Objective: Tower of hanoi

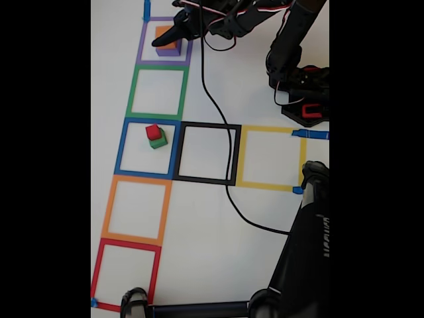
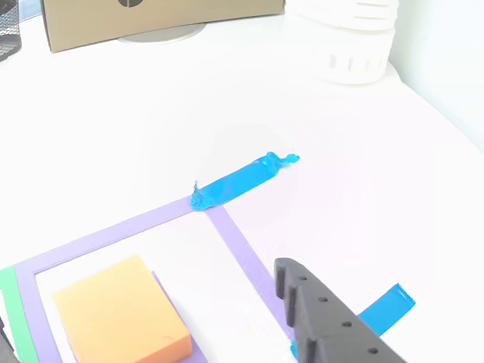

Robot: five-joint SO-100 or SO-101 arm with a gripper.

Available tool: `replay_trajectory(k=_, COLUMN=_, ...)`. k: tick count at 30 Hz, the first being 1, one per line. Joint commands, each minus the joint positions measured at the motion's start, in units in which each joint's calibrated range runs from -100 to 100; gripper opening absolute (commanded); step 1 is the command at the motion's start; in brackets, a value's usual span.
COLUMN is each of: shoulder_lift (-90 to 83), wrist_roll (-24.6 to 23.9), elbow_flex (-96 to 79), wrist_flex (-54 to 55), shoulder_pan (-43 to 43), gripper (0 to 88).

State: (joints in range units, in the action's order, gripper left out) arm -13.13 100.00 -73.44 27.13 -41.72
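Observation:
My gripper takes hold of the orange cube by its opposite sides next, to free the purple cube [image 1: 169, 50] for the tower's next moves.
The orange cube [image 1: 163, 32] sits on the purple cube [image 1: 169, 50] inside the purple tape square [image 1: 141, 46] at the top of the fixed view. My gripper [image 1: 169, 26] hangs over this stack, open. In the other view the orange cube [image 2: 121, 314] lies at the lower left and one black finger [image 2: 325, 318] stands well to its right, clear of it. A sliver of the purple cube [image 2: 198, 354] shows under the orange one. The red cube [image 1: 154, 131] rests on the green cube [image 1: 159, 141] in the blue tape square [image 1: 121, 149].
Green [image 1: 132, 93], black [image 1: 235, 156], yellow [image 1: 301, 159], orange [image 1: 109, 212] and red [image 1: 96, 271] tape squares lie on the white table. A black cable [image 1: 212, 99] crosses it. The arm's base [image 1: 305, 99] is at right, a black stand [image 1: 305, 252] at lower right. A cardboard box [image 2: 151, 19] and white container [image 2: 348, 45] stand behind.

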Motion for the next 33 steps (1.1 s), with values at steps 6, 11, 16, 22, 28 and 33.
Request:
replay_trajectory(k=6, shoulder_lift=9.5, wrist_roll=0.0, elbow_flex=1.1, wrist_flex=12.7, shoulder_pan=-0.3, gripper=46.0)
replay_trajectory(k=11, shoulder_lift=13.6, wrist_roll=0.0, elbow_flex=1.2, wrist_flex=16.9, shoulder_pan=1.2, gripper=44.5)
replay_trajectory(k=16, shoulder_lift=16.2, wrist_roll=0.0, elbow_flex=1.0, wrist_flex=19.7, shoulder_pan=2.4, gripper=43.6)
replay_trajectory(k=22, shoulder_lift=18.7, wrist_roll=0.0, elbow_flex=1.2, wrist_flex=22.6, shoulder_pan=3.8, gripper=41.8)
replay_trajectory(k=28, shoulder_lift=19.9, wrist_roll=0.0, elbow_flex=1.4, wrist_flex=23.7, shoulder_pan=5.3, gripper=39.8)
replay_trajectory(k=33, shoulder_lift=20.9, wrist_roll=0.0, elbow_flex=2.3, wrist_flex=24.5, shoulder_pan=6.5, gripper=37.7)
